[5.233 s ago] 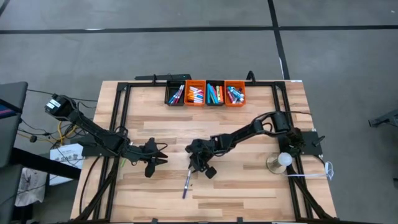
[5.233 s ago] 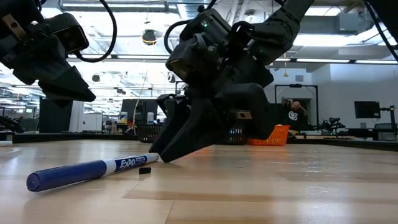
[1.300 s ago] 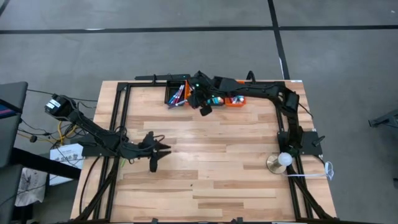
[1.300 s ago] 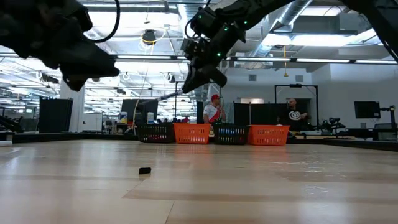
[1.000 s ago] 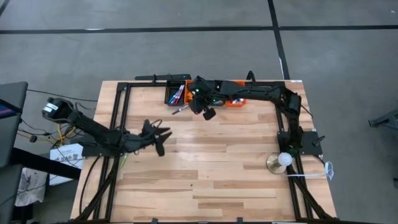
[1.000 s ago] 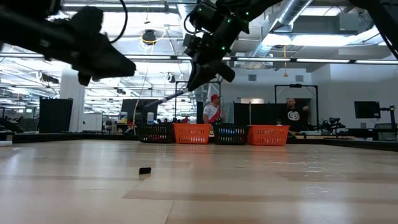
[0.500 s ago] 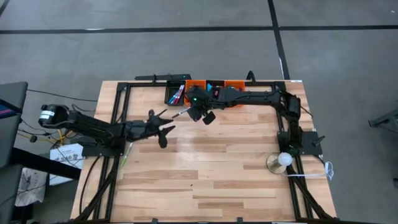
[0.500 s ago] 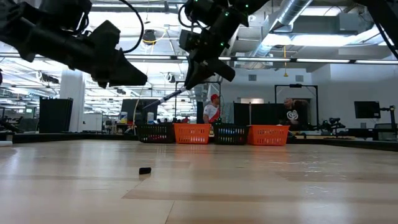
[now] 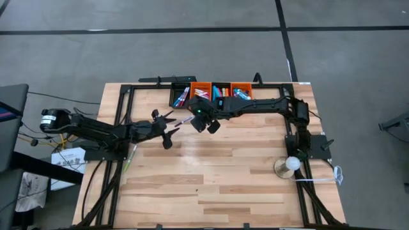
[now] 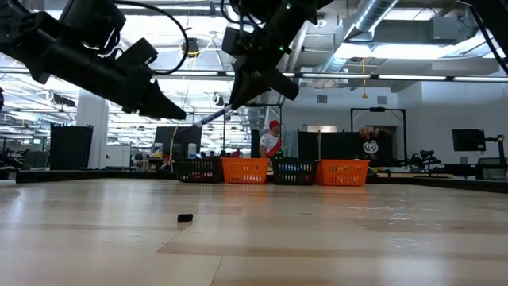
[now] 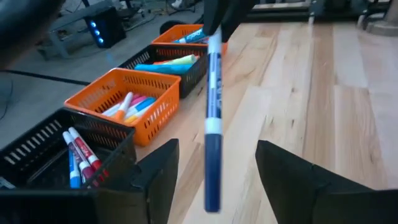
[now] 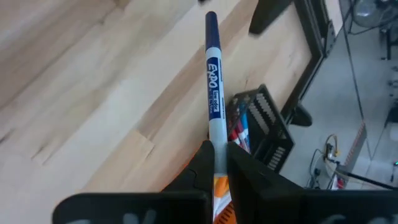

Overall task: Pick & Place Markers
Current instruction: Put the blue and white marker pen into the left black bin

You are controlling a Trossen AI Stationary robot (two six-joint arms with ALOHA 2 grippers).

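The left gripper grabs the white marker by its blue cap point(image 11: 212, 174) next, to place it in the black bin with the slim markers.
A blue-capped white marker point(image 12: 213, 93) hangs in the air above the table, in front of the row of small bins point(image 9: 220, 94). My right gripper point(image 9: 194, 119) is shut on it. The marker points toward the table's left, and its blue cap end point(image 11: 212, 168) reaches in between the two fingers of my left gripper point(image 11: 214, 180). Those fingers stand open, one on each side of the cap, with a gap on both sides. More markers point(image 11: 127, 106) lie in the orange and black bins at the far edge. My right gripper pinches the marker's white barrel point(image 12: 215, 144) between its two fingers, at the end away from the cap. The marker sticks straight out ahead of the fingers, in line with them. It is lifted clear of the table and slants down toward my left gripper point(image 10: 163, 107).
Two orange and two black bins point(image 11: 124, 93) stand side by side at the table's far edge. A small black piece point(image 10: 184, 217) lies on the bare wood. A white round object point(image 9: 291, 164) stands near the right arm's base. A black frame point(image 9: 124, 102) borders the table.
My right gripper has carried the marker through the air away from the far edge, still shut on it. My left gripper has swung toward the far edge and the marker, rolled, and opened wider, so that the marker's cap now lies between its fingers.
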